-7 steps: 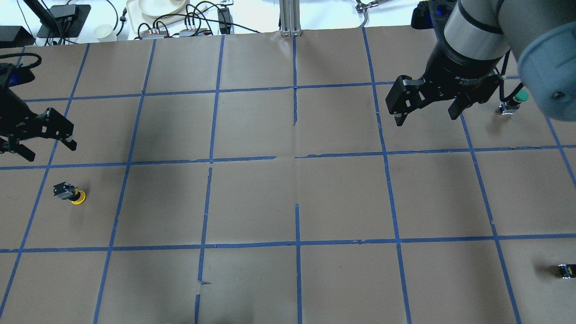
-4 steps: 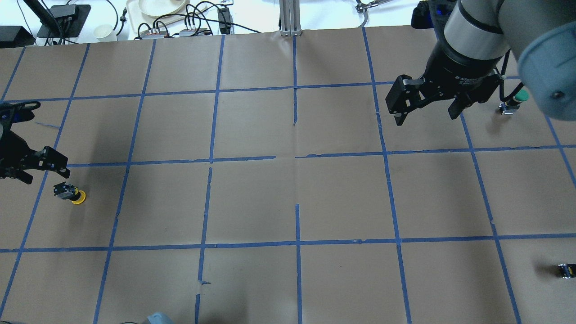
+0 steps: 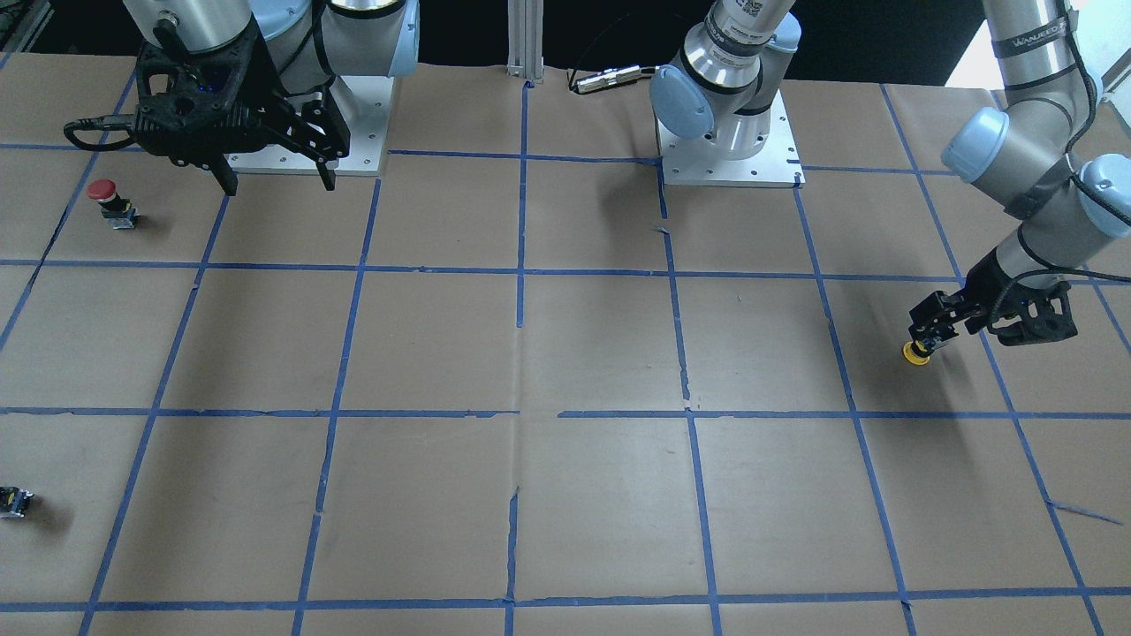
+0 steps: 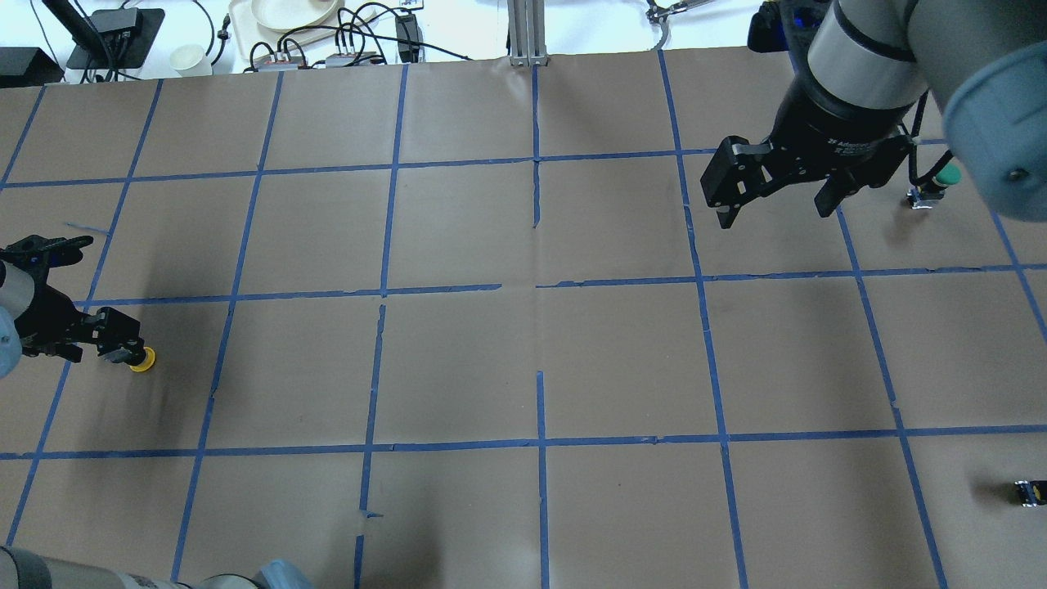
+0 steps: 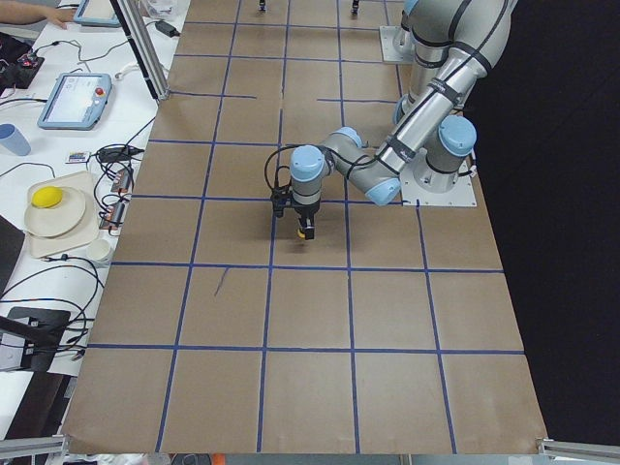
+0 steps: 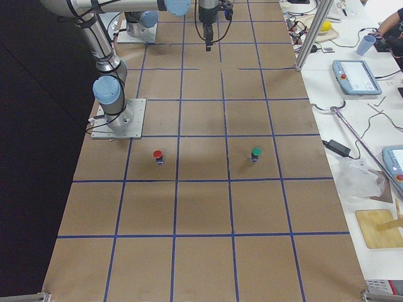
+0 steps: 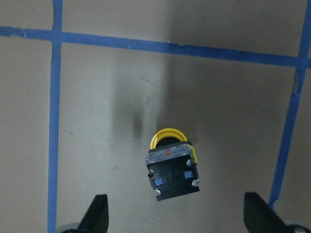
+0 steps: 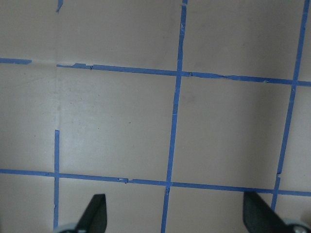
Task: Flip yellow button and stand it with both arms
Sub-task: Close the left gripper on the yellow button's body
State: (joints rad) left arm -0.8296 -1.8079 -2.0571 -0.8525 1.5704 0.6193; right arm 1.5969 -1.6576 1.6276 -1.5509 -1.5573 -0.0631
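My left gripper will next grab the yellow button (image 7: 165, 135) by its black and grey body (image 7: 172, 174) to flip it and stand it up.
The yellow button (image 4: 141, 360) stands upside down, on its cap, on the brown paper at the table's left. Its yellow cap (image 7: 166, 137) points away from its black and grey body (image 7: 173, 171). It also shows in the front view (image 3: 916, 353) and in the left side view (image 5: 306, 232). My left gripper (image 4: 96, 345) hangs just above it, open. In the left wrist view the body sits between the two fingertips (image 7: 98, 213) and a little ahead of them, untouched. My right gripper (image 4: 775, 211) is open and empty, high over the far right (image 3: 279, 184).
A green-capped button (image 4: 941, 178) stands behind my right gripper. A red-capped button (image 3: 106, 199) stands well in front of it, at the near right edge. The red-capped button's body (image 4: 1029, 492) shows at the near right edge. Blue tape lines grid the paper.
My left gripper has moved toward the near edge and down, from behind the yellow button to right over it, still open. The button and the right arm have not moved.
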